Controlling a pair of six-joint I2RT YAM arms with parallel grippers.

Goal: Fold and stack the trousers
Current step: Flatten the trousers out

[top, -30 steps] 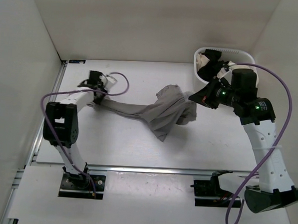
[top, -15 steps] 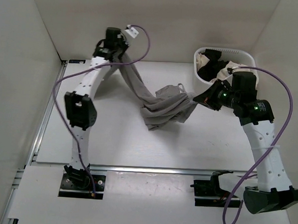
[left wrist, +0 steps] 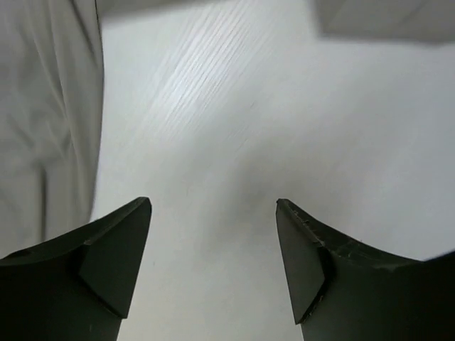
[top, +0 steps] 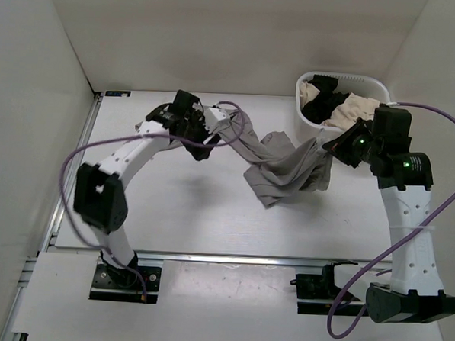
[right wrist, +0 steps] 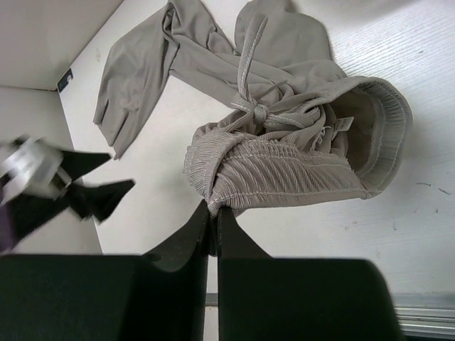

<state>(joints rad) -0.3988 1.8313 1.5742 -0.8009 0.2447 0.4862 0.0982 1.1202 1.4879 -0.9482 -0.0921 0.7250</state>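
Note:
My left gripper grabs the trousers' loose leg end (right wrist: 115, 129) next, away from the waistband (right wrist: 284, 177) my right gripper holds, to stretch the grey trousers for folding.
The grey trousers (top: 288, 172) lie bunched in the middle of the table, one leg trailing left toward my left gripper (top: 214, 128). In the left wrist view that gripper (left wrist: 213, 203) is open over bare table with nothing between its fingers, and grey trouser fabric (left wrist: 43, 121) lies just to its left. My right gripper (top: 332, 145) holds the trousers' right end. In the right wrist view this gripper (right wrist: 213, 207) is shut on the ribbed waistband (right wrist: 284, 177), which hangs lifted, the drawstring knotted above it and the legs (right wrist: 135, 78) spread beyond.
A white basket (top: 369, 81) stands at the back right corner, holding a cream garment (top: 353, 110) and a black garment (top: 318, 108). White walls close the table at the left, back and right. A metal rail (top: 208, 256) runs along the near edge.
My left gripper opened and let go of the trouser leg, and moved toward the table's middle. My right gripper carried the waistband to the right, closer to the basket.

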